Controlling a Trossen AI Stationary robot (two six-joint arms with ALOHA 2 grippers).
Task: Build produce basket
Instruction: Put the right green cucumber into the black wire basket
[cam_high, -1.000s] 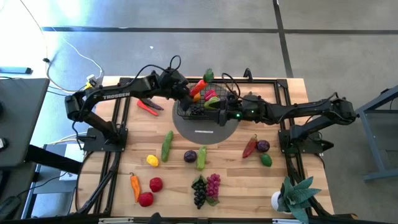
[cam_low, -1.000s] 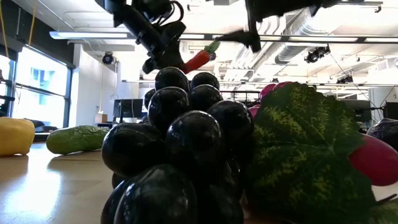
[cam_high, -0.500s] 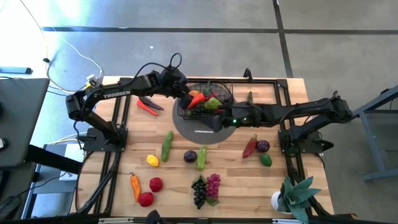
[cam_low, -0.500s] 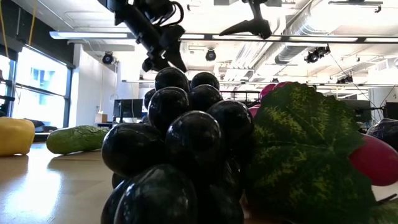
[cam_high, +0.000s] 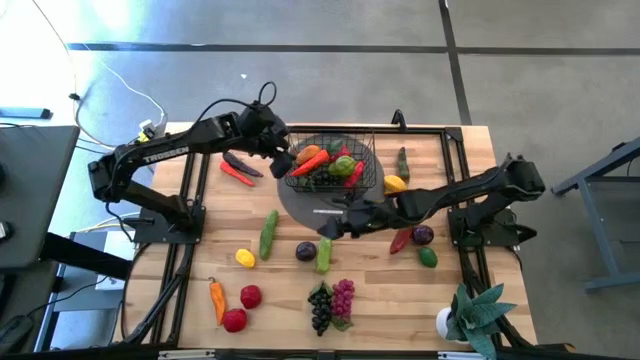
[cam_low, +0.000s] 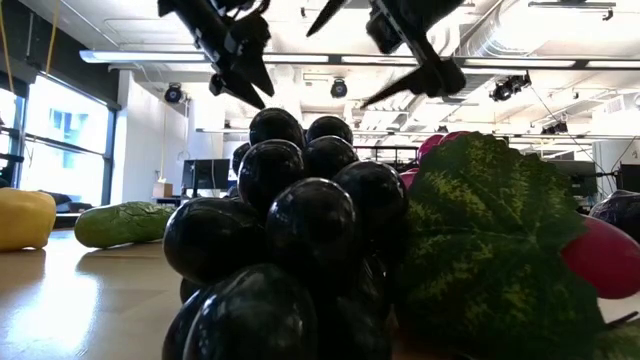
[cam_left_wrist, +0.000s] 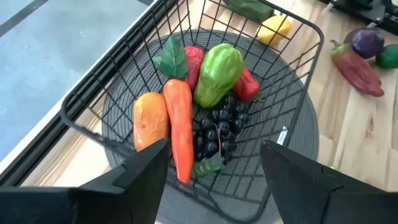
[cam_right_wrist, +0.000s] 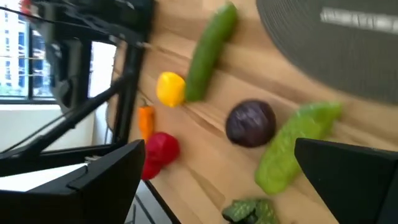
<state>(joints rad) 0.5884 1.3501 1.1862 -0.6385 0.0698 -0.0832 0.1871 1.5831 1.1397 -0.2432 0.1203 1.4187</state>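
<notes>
My right gripper needs to grab the right green cucumber by its middle (cam_high: 324, 254) next, so that the cucumber can join the produce in the black wire basket (cam_high: 332, 165).
The black wire basket (cam_high: 332, 165) stands on a grey round disc (cam_high: 322, 208) at the table's far middle. It holds an orange pepper (cam_left_wrist: 150, 119), a long red chili (cam_left_wrist: 180, 134), a green pepper (cam_left_wrist: 217, 73), a red pepper (cam_left_wrist: 247, 84) and dark grapes (cam_left_wrist: 214, 127). My left gripper (cam_high: 282, 160) is open and empty over the basket's left rim (cam_left_wrist: 93, 127). My right gripper (cam_high: 330, 228) is open and empty above the table, just near of the disc, over a green pepper (cam_right_wrist: 292, 144) and a purple fruit (cam_right_wrist: 250, 123).
Loose produce lies around: a cucumber (cam_high: 268, 233), a yellow pepper (cam_high: 245, 258), grapes (cam_high: 320, 308), tomatoes (cam_high: 250, 296), a dark red pepper (cam_high: 402, 236), a lemon (cam_high: 395, 183), a red chili (cam_high: 237, 175). A potted plant (cam_high: 472, 312) stands at the near right corner.
My left gripper held a red chili above the basket a second ago; the chili now lies in the basket, and the gripper has drawn back a little toward the table's left edge. My right gripper has left the basket's near side and gone toward the near edge.
</notes>
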